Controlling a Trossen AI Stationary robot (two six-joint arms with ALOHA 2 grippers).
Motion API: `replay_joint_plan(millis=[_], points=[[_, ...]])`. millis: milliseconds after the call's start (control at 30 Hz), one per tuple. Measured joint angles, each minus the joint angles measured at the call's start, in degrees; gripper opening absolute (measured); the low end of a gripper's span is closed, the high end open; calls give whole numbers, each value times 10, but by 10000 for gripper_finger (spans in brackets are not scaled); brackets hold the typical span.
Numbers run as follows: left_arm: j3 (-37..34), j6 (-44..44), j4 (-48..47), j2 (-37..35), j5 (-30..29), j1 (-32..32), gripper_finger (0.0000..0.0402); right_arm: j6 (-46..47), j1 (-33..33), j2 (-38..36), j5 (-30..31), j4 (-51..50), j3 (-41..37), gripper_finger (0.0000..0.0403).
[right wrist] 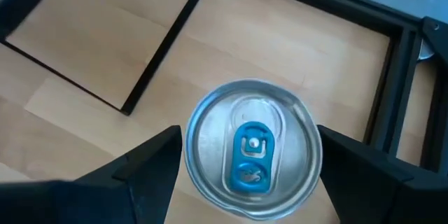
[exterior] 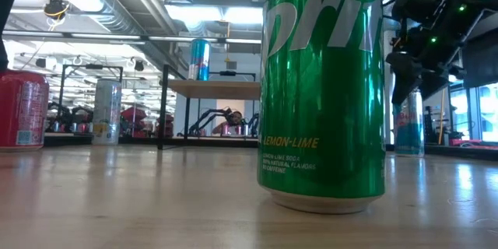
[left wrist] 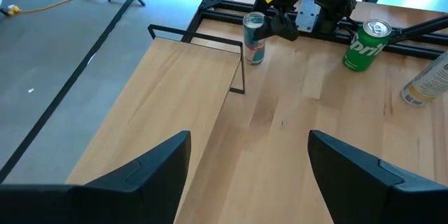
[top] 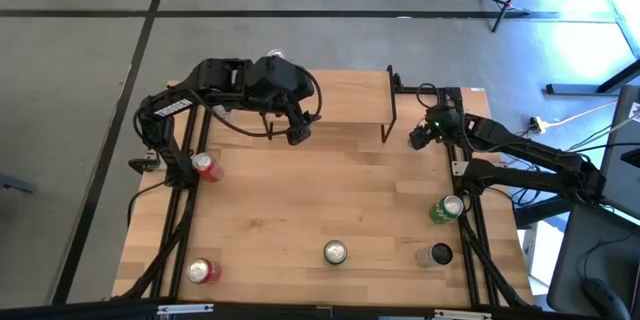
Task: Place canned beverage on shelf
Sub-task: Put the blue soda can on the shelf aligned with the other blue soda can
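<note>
The blue and silver can needs to go on the shelf, so next my right gripper will pick it up by its rimmed top end (right wrist: 253, 150).
The shelf (top: 340, 108), a light wood plank on thin black legs, stands at the table's far middle. In the low view a blue and silver can (exterior: 200, 59) stands upright on the shelf top (exterior: 214, 88). My left gripper (top: 296, 133) is open and empty at the shelf's left end. My right gripper (top: 421, 138) is open over another blue and silver can (right wrist: 249, 150). This can stands on the table just right of the shelf, and it also shows in the left wrist view (left wrist: 254, 38). The fingers (right wrist: 143, 171) stand on either side of its top. My right gripper comes at the can from above, pointing down, with one finger on each side of the can's rim (right wrist: 192, 133). The can stands upright on the table. I cannot tell whether the fingers touch it.
A green Sprite can (top: 447, 209) and a pale can (top: 437, 255) stand near the right edge. A silver-topped can (top: 335, 252) stands front middle and looms large in the low view (exterior: 323, 85). Two red cans (top: 205, 167) (top: 200, 271) stand on the left. Black frame rails (top: 470, 230) run along both sides.
</note>
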Motion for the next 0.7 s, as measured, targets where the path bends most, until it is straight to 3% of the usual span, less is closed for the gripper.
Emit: replay_joint_plan(millis=[167, 400, 567, 700], points=[[0, 3, 0, 0, 0, 0, 273, 3, 0, 23, -11, 3, -4, 288], [0, -12, -2, 0, -10, -1, 273, -8, 0, 46, -17, 15, -2, 192], [0, -14, -2, 0, -10, -19, 273, -18, 0, 43, -38, -27, 24, 192], [0, -29, -10, 0, -11, -40, 273, -18, 2, 30, -94, -70, 65, 192]])
